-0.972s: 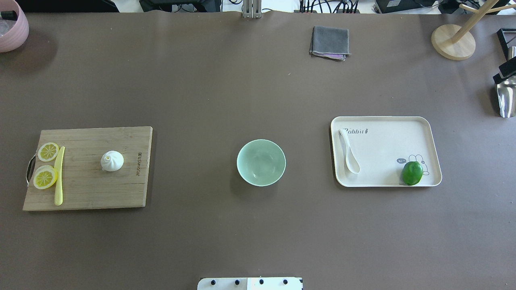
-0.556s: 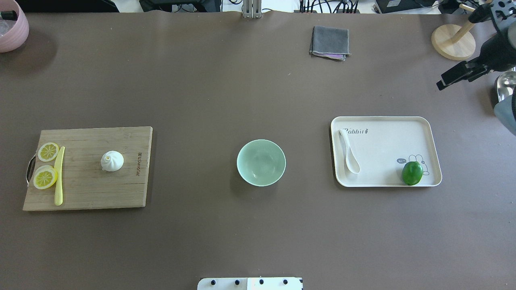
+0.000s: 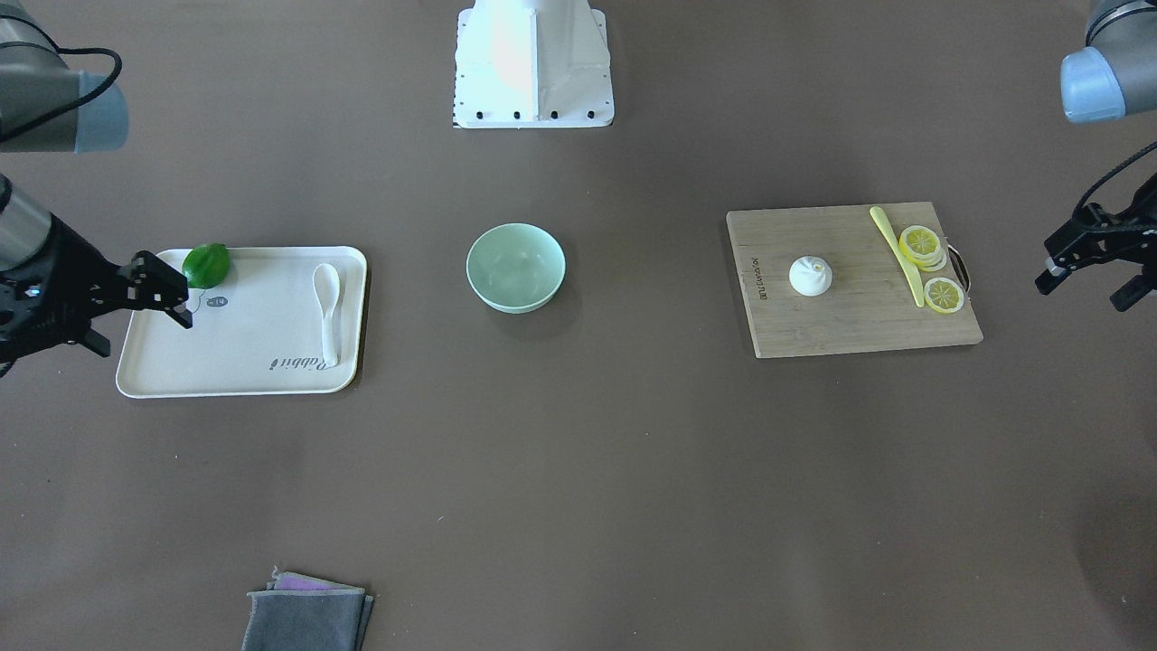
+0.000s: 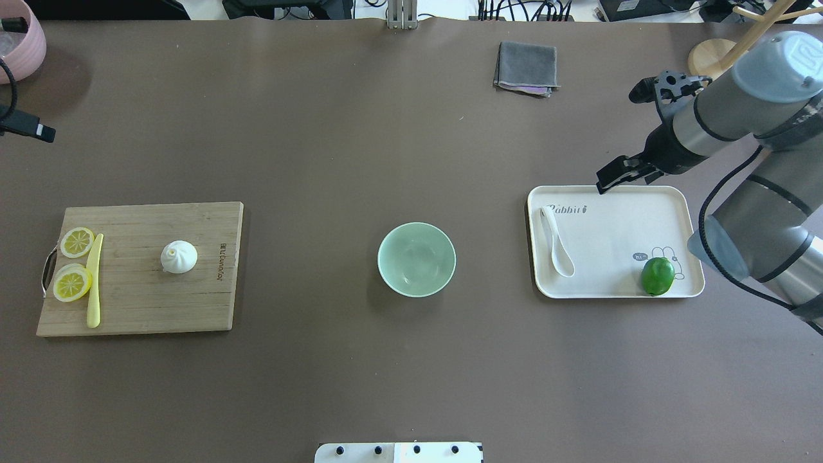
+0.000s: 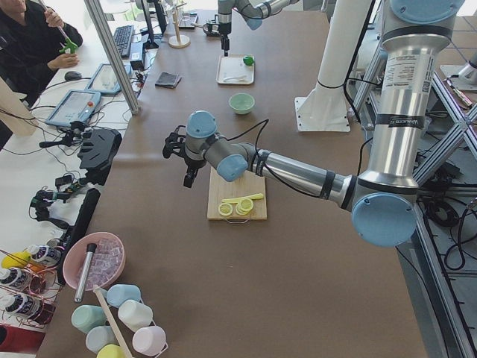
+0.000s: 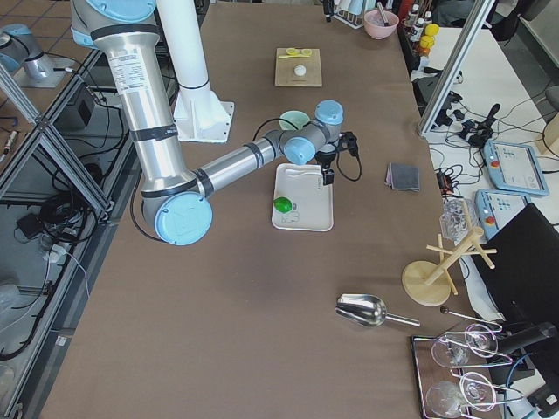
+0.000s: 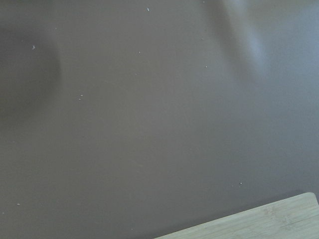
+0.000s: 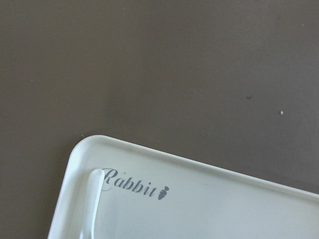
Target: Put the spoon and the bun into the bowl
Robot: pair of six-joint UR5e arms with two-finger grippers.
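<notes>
My right gripper grabs the long spoon by its handle point(image 3: 328, 334) near the middle next, as the spoon has a wide scoop at one end point(image 3: 326, 281).
The white spoon point(image 4: 557, 241) lies at the left end of a cream tray point(image 4: 611, 257). The white pleated bun point(image 4: 179, 257) sits on a wooden cutting board point(image 4: 193, 302). The mint-green bowl point(image 4: 416, 259) stands empty between them. My right gripper point(image 3: 145, 316) is open and empty, hovering over the tray's far edge; its wrist view shows the tray corner and the spoon's handle end point(image 8: 92, 199). My left gripper point(image 3: 1085, 291) is open and empty, off the cutting board's outer side and apart from the bun point(image 3: 810, 276).
Lemon slices point(image 4: 72, 283) and a long yellow utensil point(image 4: 94, 280) lie on the board's left side. A green lime point(image 4: 657, 276) sits on the tray. A folded grey cloth point(image 4: 526, 67), a wooden stand point(image 4: 721, 67) and a pink tub point(image 4: 19, 45) stand along the far edge.
My right arm has swung in from the right edge to the tray's far edge. My left gripper has come into view at the left edge. The spoon, bun and bowl have not moved.
</notes>
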